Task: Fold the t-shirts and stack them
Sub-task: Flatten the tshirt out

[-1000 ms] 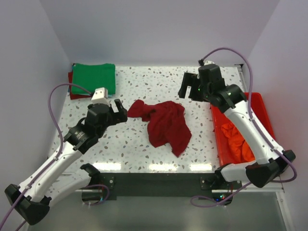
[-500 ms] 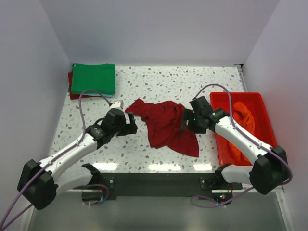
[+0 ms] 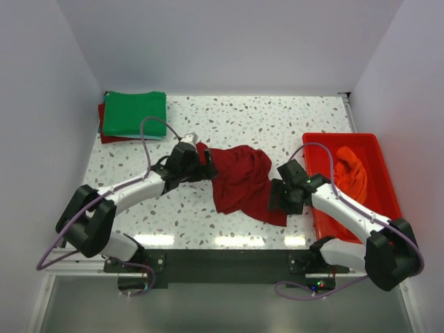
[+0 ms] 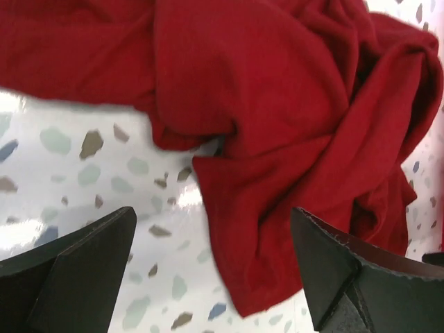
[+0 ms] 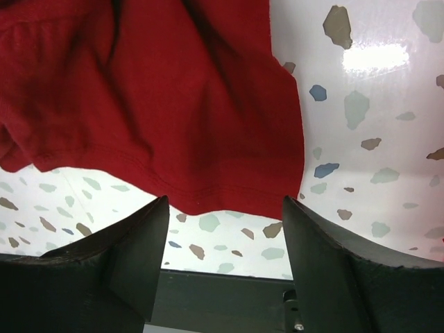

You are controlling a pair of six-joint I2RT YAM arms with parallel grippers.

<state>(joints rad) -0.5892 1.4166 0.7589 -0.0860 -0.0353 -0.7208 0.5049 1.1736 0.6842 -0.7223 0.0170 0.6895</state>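
I should next grip the crumpled t-shirt with my left gripper, by its fold at the t-shirt's end opposite my right gripper. Then the t-shirt can be spread for folding.
A dark red t-shirt [image 3: 239, 179] lies crumpled in the middle of the table. My left gripper [image 3: 207, 166] is open at the shirt's left end; in the left wrist view [image 4: 215, 277] its jaws stand wide apart with a fold of the shirt [image 4: 277, 139] between and ahead of them. My right gripper [image 3: 277, 198] is open at the shirt's near right corner; in the right wrist view [image 5: 225, 257] the shirt's hem [image 5: 208, 194] lies just ahead of the jaws. A folded green t-shirt [image 3: 135, 113] lies on a folded dark red one [image 3: 105, 133] at the far left. An orange t-shirt [image 3: 350, 175] lies in the tub.
A rigid red plastic tub [image 3: 326, 215] stands at the right edge of the speckled table [image 3: 236, 118]. White walls close the table in on the left, back and right. The table's dark front edge [image 5: 222, 305] shows beyond the right fingers.
Both arms have come down and in to the dark red shirt: the left gripper to its left end, the right gripper from the far right to its near right corner. The shirt has been spread wider.
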